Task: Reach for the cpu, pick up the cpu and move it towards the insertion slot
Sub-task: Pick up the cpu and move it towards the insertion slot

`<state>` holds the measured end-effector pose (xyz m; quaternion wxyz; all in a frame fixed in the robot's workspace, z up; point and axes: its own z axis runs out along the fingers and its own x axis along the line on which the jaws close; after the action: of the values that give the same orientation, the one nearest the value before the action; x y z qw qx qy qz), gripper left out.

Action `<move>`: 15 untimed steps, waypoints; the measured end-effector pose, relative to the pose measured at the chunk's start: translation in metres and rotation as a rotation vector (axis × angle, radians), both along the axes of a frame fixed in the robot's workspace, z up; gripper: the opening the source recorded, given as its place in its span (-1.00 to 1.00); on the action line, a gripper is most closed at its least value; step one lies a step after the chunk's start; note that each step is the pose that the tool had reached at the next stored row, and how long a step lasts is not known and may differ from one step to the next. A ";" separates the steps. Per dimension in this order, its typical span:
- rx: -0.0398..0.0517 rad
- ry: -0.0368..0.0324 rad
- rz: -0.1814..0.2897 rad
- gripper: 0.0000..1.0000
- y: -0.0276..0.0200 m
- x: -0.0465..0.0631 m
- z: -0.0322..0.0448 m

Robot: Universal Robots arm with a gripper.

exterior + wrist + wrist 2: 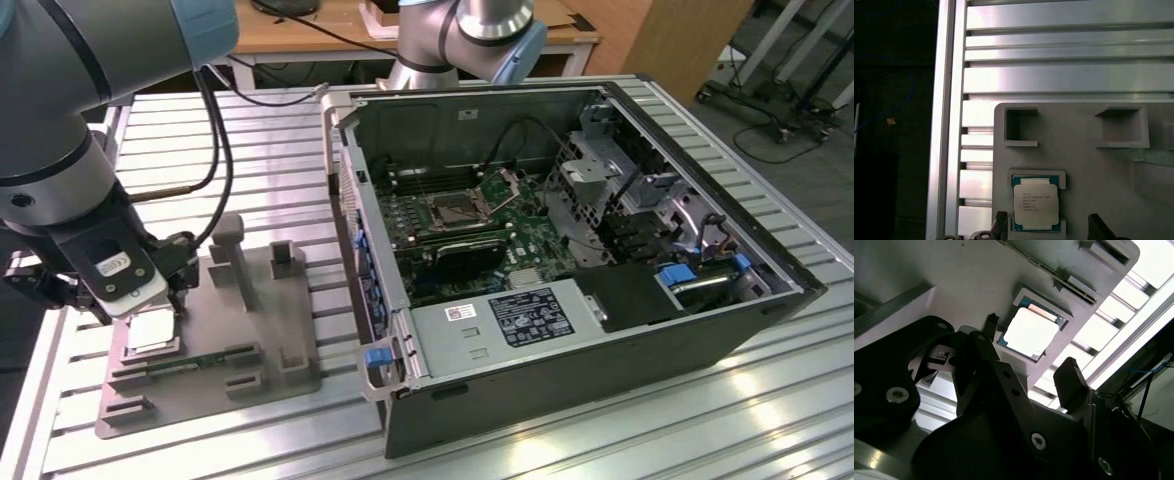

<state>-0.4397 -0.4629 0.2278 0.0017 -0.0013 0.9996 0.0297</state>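
My open fingers are above the CPU [150, 331] and would miss it if I closed now, so my gripper needs to lower toward the CPU before closing on it.
The cpu [150, 331] is a small square chip with a silvery top. It lies flat in a recess of the grey plastic fixture [274, 345] at the exterior view's left. My gripper [142, 310] hangs just above it, open. In both wrist views the two dark fingertips [1069, 372] [1000, 221] stand apart on either side of the cpu [1030, 332] [1035, 202], without touching it. The insertion slot [455, 210] is the square silver-framed socket on the motherboard inside the open computer case, well off to the exterior view's right.
The open case [561, 385] has high walls around the motherboard, with drive cages and cables inside. A green memory stick [200, 361] lies in the fixture beside the chip. Two upright posts [230, 255] rise from the fixture. Everything stands on a ribbed aluminium table [694, 430].
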 end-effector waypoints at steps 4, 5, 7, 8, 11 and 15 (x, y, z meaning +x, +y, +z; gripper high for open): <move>0.0000 0.0001 -0.003 0.44 0.0001 -0.004 -0.0022; 0.0000 0.0000 -0.005 0.44 0.0002 -0.006 -0.0032; 0.0001 -0.0002 -0.012 0.44 0.0006 -0.007 -0.0063; 0.0001 -0.0001 -0.015 0.44 0.0009 -0.007 -0.0080; 0.0000 0.0000 -0.028 0.44 0.0017 -0.007 -0.0134; -0.0002 0.0001 -0.029 0.44 0.0019 -0.007 -0.0206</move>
<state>-0.4465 -0.4610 0.2072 0.0020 0.0133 0.9995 0.0296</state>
